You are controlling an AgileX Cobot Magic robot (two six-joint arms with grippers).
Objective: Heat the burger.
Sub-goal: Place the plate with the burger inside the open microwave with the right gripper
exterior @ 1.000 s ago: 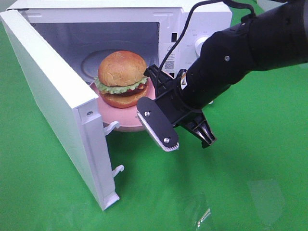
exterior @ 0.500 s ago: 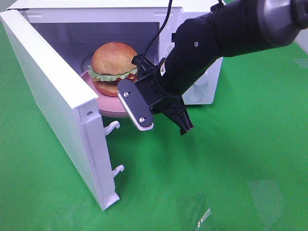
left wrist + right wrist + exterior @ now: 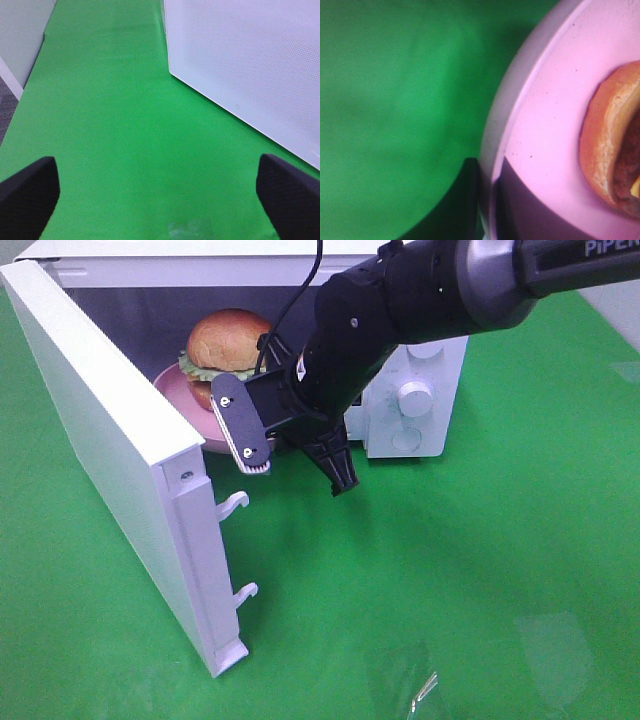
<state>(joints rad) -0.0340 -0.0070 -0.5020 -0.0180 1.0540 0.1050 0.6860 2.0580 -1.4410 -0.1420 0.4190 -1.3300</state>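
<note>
The pink plate's near rim [image 3: 213,442] juts over the microwave's front edge, so it is too early to release. My right gripper pushes the plate deeper, before releasing it.
The burger [image 3: 225,340], with its golden bun and green lettuce, rides on a pink plate [image 3: 172,388] just inside the open white microwave [image 3: 420,350]. My right gripper [image 3: 236,426] is shut on the plate's near rim, and its black arm reaches in from the right. Up close in the right wrist view, the right gripper [image 3: 489,200] pinches the plate [image 3: 550,125] edge, with the burger [image 3: 610,150] at the side. My left gripper [image 3: 160,200] is open over bare green cloth, beside a white dotted microwave panel [image 3: 250,60]; the exterior high view does not show it.
The microwave door [image 3: 100,440] swings wide open toward the front left, with two latch hooks [image 3: 232,502] on its edge. Control knobs [image 3: 415,397] sit on the right front panel. A clear scrap of film [image 3: 425,685] lies on the green cloth [image 3: 480,570].
My right arm has carried the plate and burger back and to the left, from the doorway into the microwave cavity. The left gripper has stayed open.
</note>
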